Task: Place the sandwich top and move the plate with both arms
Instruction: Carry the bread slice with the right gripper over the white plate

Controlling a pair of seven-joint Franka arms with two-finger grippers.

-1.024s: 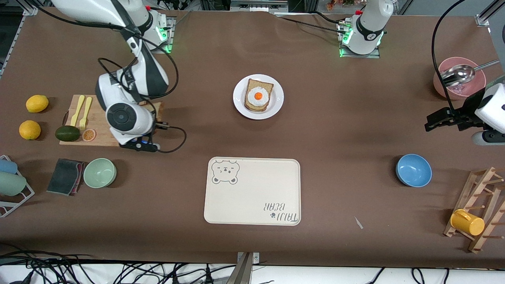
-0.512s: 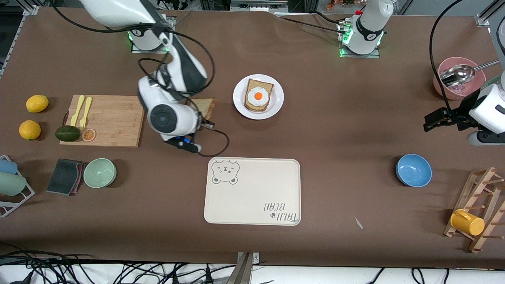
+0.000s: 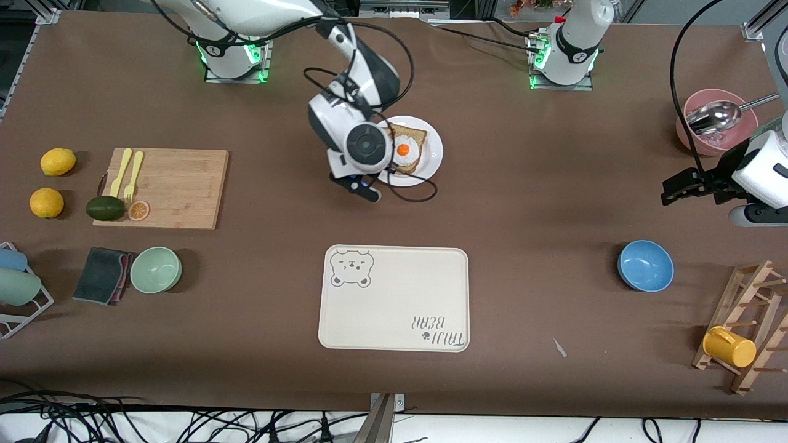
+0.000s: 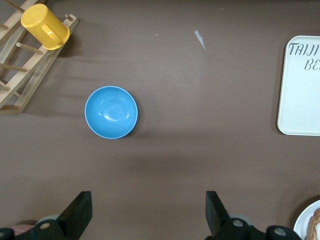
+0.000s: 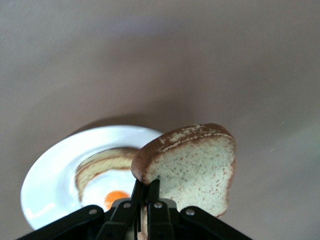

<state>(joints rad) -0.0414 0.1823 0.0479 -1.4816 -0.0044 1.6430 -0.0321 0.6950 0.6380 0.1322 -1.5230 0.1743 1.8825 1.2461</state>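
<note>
I should keep holding the sandwich top (image 5: 192,170) with my right gripper, move it about 7 cm across, over the egg, and lower it about 4 cm, and only then open. The sandwich top hangs tilted beside the egg in the right wrist view, above the white plate (image 5: 52,180).
The white plate (image 3: 431,161) sits mid-table near the robots' bases and bears a darker slice topped with a fried egg (image 3: 406,149). My right arm's wrist (image 3: 363,144) hangs over the plate's edge toward the right arm's end and hides its gripper and the sandwich top in the front view. In the right wrist view my right gripper (image 5: 147,187) is shut on the crust of the pale speckled sandwich top (image 5: 195,170), held tilted in the air above the plate (image 5: 50,180). My left gripper (image 3: 672,187) waits open and empty over bare table above the blue bowl (image 4: 111,112).
A cream bear tray (image 3: 394,298) lies nearer the front camera than the plate. A wooden cutting board (image 3: 172,184) with forks, avocado and lemons is toward the right arm's end. A pink bowl with a spoon (image 3: 717,120) and a mug rack (image 3: 745,332) are toward the left arm's end.
My right arm has carried the sandwich top from the cutting board across the table to over the plate. The left arm has barely moved.
</note>
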